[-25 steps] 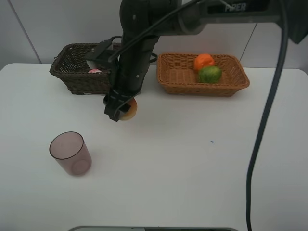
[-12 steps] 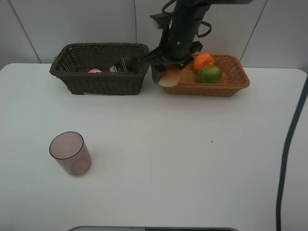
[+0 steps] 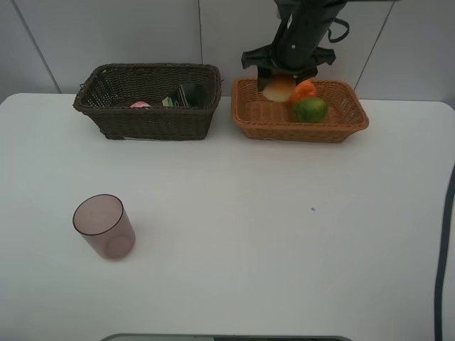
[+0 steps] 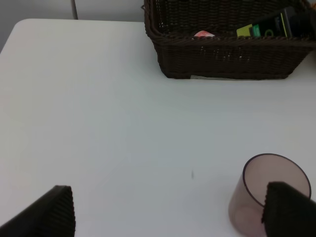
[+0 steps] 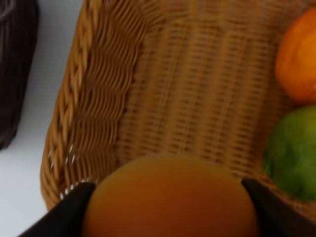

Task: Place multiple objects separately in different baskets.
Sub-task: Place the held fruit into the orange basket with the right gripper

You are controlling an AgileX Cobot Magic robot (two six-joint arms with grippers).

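My right gripper holds the red-orange fruit above the light basket's woven bottom. It should lower the fruit into the basket before it lets go of the fruit.
My right gripper (image 3: 279,79) is shut on the red-orange round fruit (image 3: 278,88) and holds it above the left part of the light orange-brown basket (image 3: 298,132). The right wrist view shows that fruit (image 5: 170,195) between the fingertips (image 5: 69,212), over the basket weave (image 5: 98,113). The orange (image 3: 304,89) and green oval fruit (image 3: 311,109) lie in this basket. The dark brown basket (image 3: 146,119) holds the pink bottle (image 3: 140,105) and dark green bottle (image 3: 186,95). The purple-pink cup (image 3: 104,225) stands at the front left. My left gripper (image 4: 168,212) is open and empty, beside the cup (image 4: 269,192).
The white table (image 3: 284,234) ends at a white wall behind the baskets. The right arm's black cable (image 3: 444,234) hangs down the right edge of the exterior view. The dark basket (image 4: 227,59) lies beyond the left gripper.
My right gripper has carried the red-orange fruit from in front of the dark basket rightward and back, to above the light basket. The cup and left gripper have not moved.
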